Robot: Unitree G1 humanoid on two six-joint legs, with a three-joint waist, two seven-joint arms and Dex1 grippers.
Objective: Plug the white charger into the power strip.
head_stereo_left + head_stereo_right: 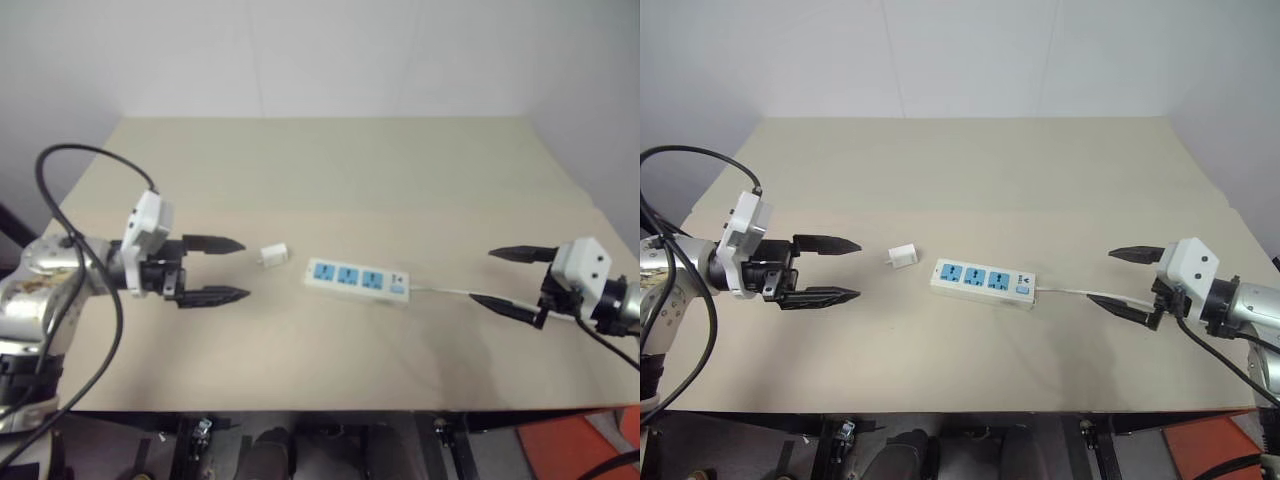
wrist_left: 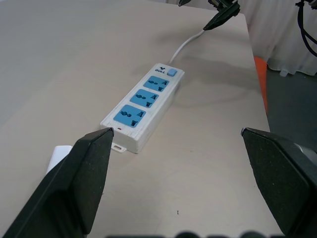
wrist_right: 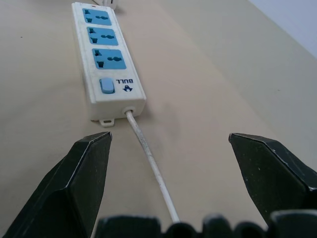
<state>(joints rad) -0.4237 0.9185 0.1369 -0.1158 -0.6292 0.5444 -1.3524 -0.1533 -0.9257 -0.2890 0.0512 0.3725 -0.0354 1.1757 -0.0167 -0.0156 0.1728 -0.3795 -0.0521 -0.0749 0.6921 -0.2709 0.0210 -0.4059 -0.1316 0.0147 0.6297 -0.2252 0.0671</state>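
Note:
The right gripper grabs the power strip by its long sides at the switch end point(image 1: 398, 291) next, since it is a long bar point(image 1: 356, 281) but narrow across.
The white charger point(image 1: 273, 255) lies on the beige table, a small cube just left of the power strip point(image 1: 357, 280). The strip is a flat white bar with three blue socket faces up and a blue switch at its right end; its thin white cord point(image 1: 440, 290) runs right. My left gripper point(image 1: 236, 270) hovers open a little left of the charger, pointing at it, nothing between its fingers. My right gripper point(image 1: 482, 276) stands open at the right, straddling the cord, pointing at the strip's switch end point(image 3: 110, 86). In the left wrist view the charger point(image 2: 60, 156) peeks beside one finger.
The beige table point(image 1: 330, 170) stretches far behind the strip, bare up to the white wall. Its front edge runs well in front of both grippers. A black cable point(image 1: 95, 160) loops over my left arm. An orange patch of floor point(image 1: 570, 450) shows at lower right.

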